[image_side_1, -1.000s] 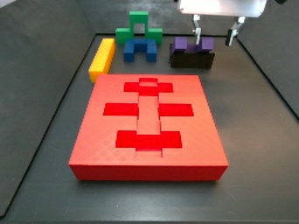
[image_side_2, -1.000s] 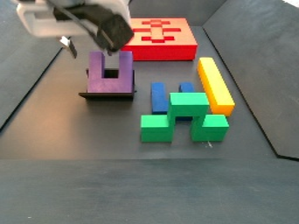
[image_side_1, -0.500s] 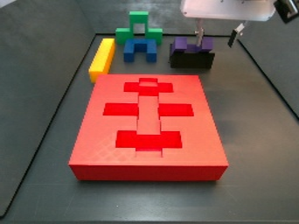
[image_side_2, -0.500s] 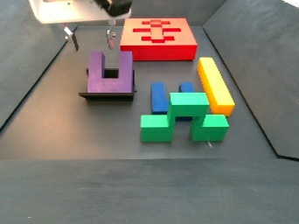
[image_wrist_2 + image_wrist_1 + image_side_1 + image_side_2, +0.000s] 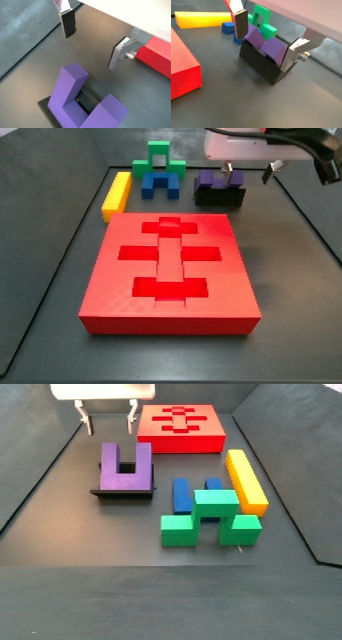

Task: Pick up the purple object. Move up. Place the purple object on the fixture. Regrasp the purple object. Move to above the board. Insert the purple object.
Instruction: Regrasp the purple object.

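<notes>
I need to grab the purple object next by one of its upright prongs, to regrasp it so it can be inserted into the board.
The purple object [image 5: 217,178] is a U-shaped block that stands in the dark fixture [image 5: 221,197] with its prongs up, behind the red board [image 5: 107,278]. It also shows in a side view [image 5: 126,469], with the board [image 5: 201,444] beyond it. My gripper [image 5: 250,172] hangs open and empty above the purple object and touches nothing. In a wrist view the fingers [image 5: 238,29] frame the purple object [image 5: 261,44] on the fixture [image 5: 264,67]. In a wrist view the gripper [image 5: 91,50] is clear of the block [image 5: 77,95].
A yellow bar [image 5: 118,194], green blocks [image 5: 160,156] and a blue arch block [image 5: 163,181] lie at the far left of the board. They also show in a side view: yellow bar [image 5: 245,479], green blocks [image 5: 207,519], blue block [image 5: 183,492].
My gripper has mostly turned and tilted nearly in place with its jaws open. The purple object stays in the fixture and has not moved.
</notes>
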